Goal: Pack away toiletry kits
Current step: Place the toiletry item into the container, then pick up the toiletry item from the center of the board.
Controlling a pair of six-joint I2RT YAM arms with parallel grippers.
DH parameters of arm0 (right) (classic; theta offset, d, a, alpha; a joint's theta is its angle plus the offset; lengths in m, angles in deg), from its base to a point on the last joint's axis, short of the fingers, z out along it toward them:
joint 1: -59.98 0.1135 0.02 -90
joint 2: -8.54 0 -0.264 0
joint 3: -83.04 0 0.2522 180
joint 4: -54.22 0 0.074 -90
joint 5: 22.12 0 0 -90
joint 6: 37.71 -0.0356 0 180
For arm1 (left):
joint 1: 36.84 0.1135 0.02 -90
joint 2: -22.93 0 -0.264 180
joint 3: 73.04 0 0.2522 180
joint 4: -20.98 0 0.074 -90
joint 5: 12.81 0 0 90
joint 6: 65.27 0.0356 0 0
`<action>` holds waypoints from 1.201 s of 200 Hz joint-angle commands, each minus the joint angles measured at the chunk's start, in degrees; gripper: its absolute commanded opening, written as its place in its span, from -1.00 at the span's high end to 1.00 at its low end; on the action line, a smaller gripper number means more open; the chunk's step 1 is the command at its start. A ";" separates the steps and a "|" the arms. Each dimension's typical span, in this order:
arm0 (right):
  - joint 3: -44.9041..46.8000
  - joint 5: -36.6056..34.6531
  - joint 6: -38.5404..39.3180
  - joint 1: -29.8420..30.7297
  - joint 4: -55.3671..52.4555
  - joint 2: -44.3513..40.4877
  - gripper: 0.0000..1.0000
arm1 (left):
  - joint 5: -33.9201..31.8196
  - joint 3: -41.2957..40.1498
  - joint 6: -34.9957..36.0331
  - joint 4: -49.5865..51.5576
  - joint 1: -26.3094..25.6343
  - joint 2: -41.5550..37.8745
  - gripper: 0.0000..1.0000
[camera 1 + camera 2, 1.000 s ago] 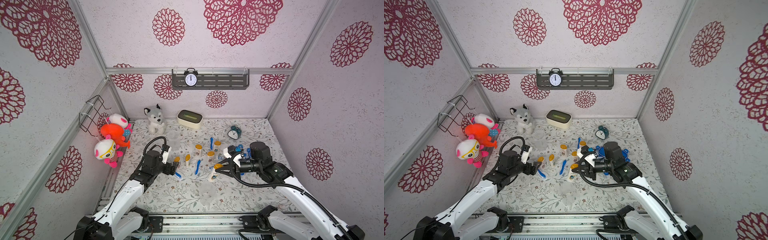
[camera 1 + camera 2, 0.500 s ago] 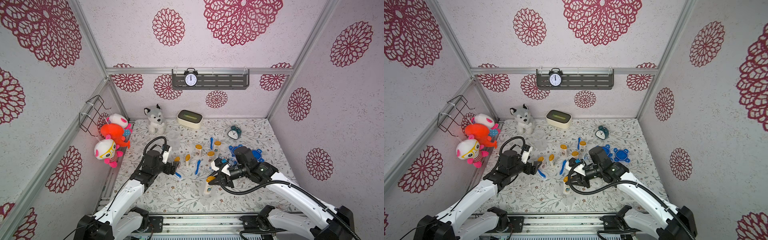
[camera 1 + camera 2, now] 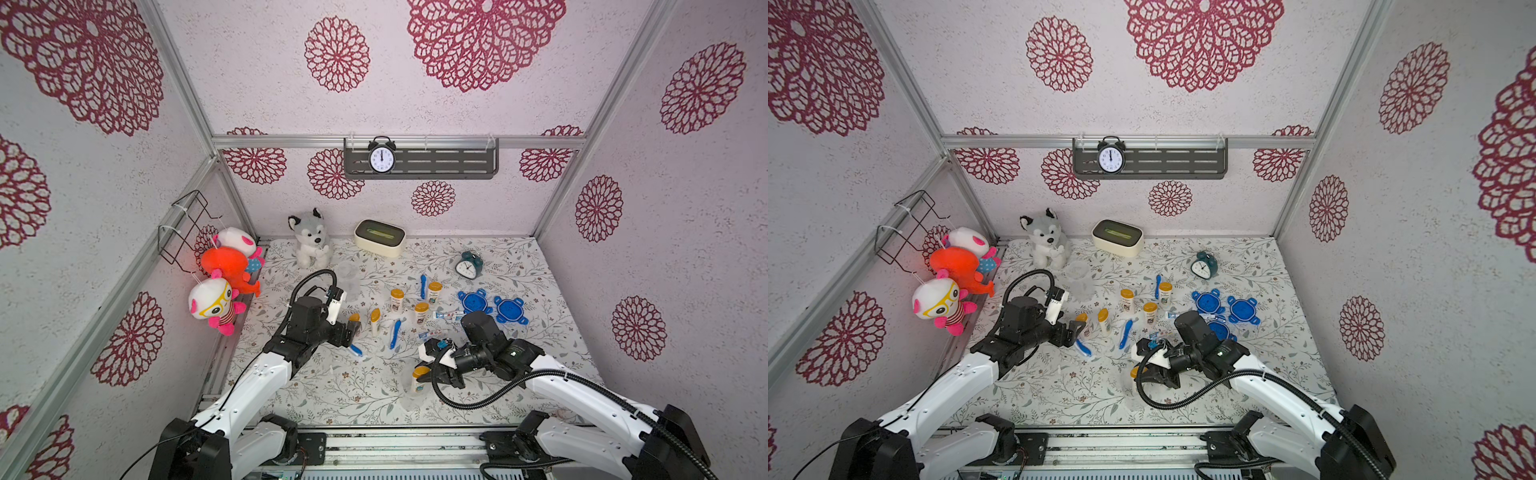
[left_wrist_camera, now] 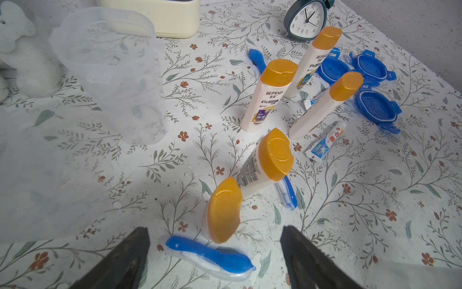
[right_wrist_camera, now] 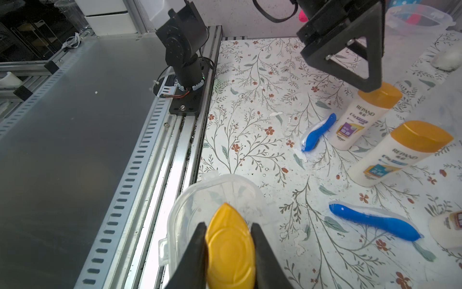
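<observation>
My right gripper is ready to release the bottle, because the white bottle's lower body (image 3: 415, 389) reaches down inside the clear cup's sides, below the cup's rim.
My right gripper (image 5: 228, 232) is shut on a white bottle (image 5: 230, 250) by its yellow cap, holding it upright in the mouth of a clear cup (image 5: 195, 200) near the table's front edge (image 3: 374, 428). My left gripper (image 4: 215, 237) hangs open just short of another yellow-capped bottle (image 4: 222, 212), with a blue toothbrush (image 4: 207, 255) lying between its fingers. Several more bottles (image 3: 397, 299) stand mid-table. Among them lie toothbrushes (image 3: 395, 332) and toothpaste tubes (image 3: 446, 316). Blue lids (image 3: 473, 301) lie to the right.
Clear cups (image 3: 347, 272) stand beside a husky plush (image 3: 309, 239) at the back. A cream tissue box (image 3: 379, 237) and a teal alarm clock (image 3: 468, 264) sit near the rear wall. Plush toys (image 3: 224, 266) hang on the left wall.
My right arm has carried the bottle forward and down into the clear cup at the front. The left gripper has stayed in place, its jaws narrowing slightly.
</observation>
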 commanded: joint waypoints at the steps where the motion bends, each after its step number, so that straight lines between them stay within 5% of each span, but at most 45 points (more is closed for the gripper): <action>1: -1.33 0.55 2.31 0.41 2.88 0.25 0.57 | 0.90 1.66 1.38 0.69 -0.55 0.77 -0.73; 134: -2.75 0.26 2.58 0.94 1.57 0.40 0.14 | -4.21 5.07 1.49 5.20 -2.67 5.52 -0.45; 183: -2.67 -2.71 -1.59 0.85 4.36 -2.26 0.00 | -4.61 6.41 1.61 5.55 -3.02 7.67 -0.41; 240: -0.29 -12.64 -13.18 -3.49 13.86 -6.60 -0.04 | -3.39 8.98 2.62 6.45 -3.18 11.48 -0.11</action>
